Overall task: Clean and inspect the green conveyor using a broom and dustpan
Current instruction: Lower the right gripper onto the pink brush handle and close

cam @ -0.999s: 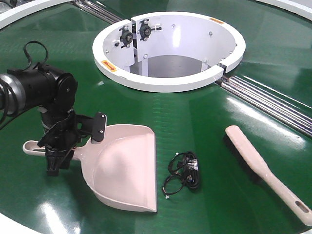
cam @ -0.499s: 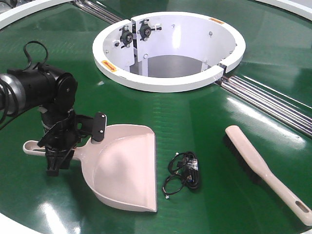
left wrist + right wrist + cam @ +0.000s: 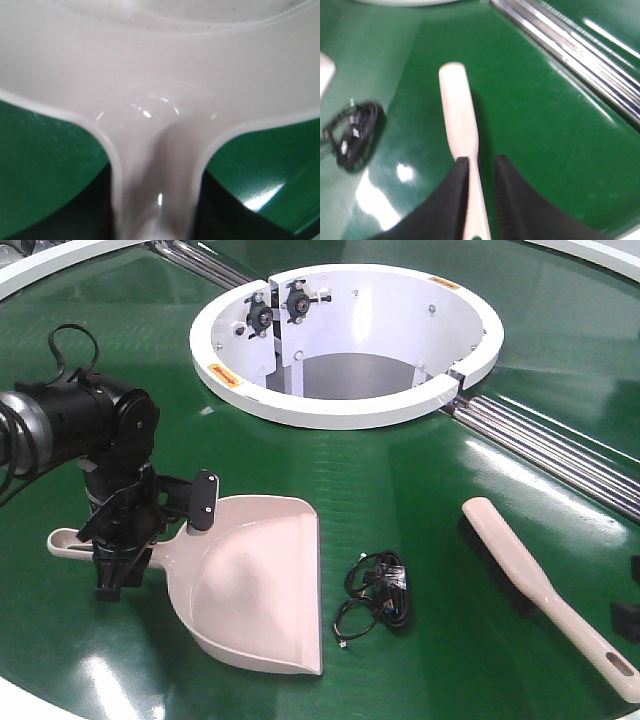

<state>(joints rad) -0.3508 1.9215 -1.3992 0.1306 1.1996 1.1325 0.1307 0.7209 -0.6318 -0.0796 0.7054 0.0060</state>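
Note:
My right gripper grabs the broom by its handle (image 3: 590,640) next. Then the broom sweeps the black cable into the dustpan (image 3: 255,580).
The pale pink dustpan (image 3: 255,580) lies on the green conveyor (image 3: 400,470) at the front left, mouth facing front right. My left gripper (image 3: 115,575) stands over its handle, shut on it; in the left wrist view the dustpan's handle (image 3: 155,165) runs between the dark jaws, which press on both its sides. The broom (image 3: 520,560) lies at the right, handle pointing front right. My right gripper (image 3: 482,162) is nearly shut, still well above the broom's handle (image 3: 457,110). Only a black edge of it (image 3: 628,615) shows in the front view.
A bundle of black cable (image 3: 380,590) lies between dustpan and broom, also in the right wrist view (image 3: 352,132). The large white ring opening (image 3: 340,410) is at the back centre. Steel roller strips (image 3: 540,445) run back right. The belt's white rim (image 3: 40,695) is at the front left.
My right gripper has come into the front view at the right edge, near the broom's handle end. The left arm and the dustpan have not moved.

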